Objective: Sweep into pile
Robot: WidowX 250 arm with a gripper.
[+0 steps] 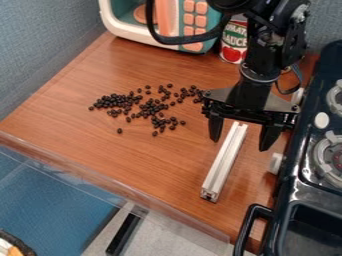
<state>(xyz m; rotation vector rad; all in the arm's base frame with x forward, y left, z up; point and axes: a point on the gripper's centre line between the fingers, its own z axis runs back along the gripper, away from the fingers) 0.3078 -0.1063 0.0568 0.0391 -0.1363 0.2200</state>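
Note:
The gripper grips the silver metal bar by its upper end next, to sweep the scattered dark beans into a pile.
The gripper (pixel 241 141) hangs at the right of the wooden counter, open, with a finger on either side of the upper end of a pale metal bar (pixel 224 162). The bar lies on the counter at a slant, its lower end nearer the front edge. Whether the fingers touch it I cannot tell. Left of the gripper, small dark beans (pixel 155 106) are scattered in a loose, wide patch, thickest at its left and middle. A single bean (pixel 119 130) lies apart below them.
A toy microwave (pixel 182 25) and a tomato sauce can (pixel 233 41) stand at the back. The black toy stove (pixel 294 185) borders the counter on the right, its handle (pixel 248 227) jutting out near the front. A clear strip (pixel 107 182) runs along the front edge.

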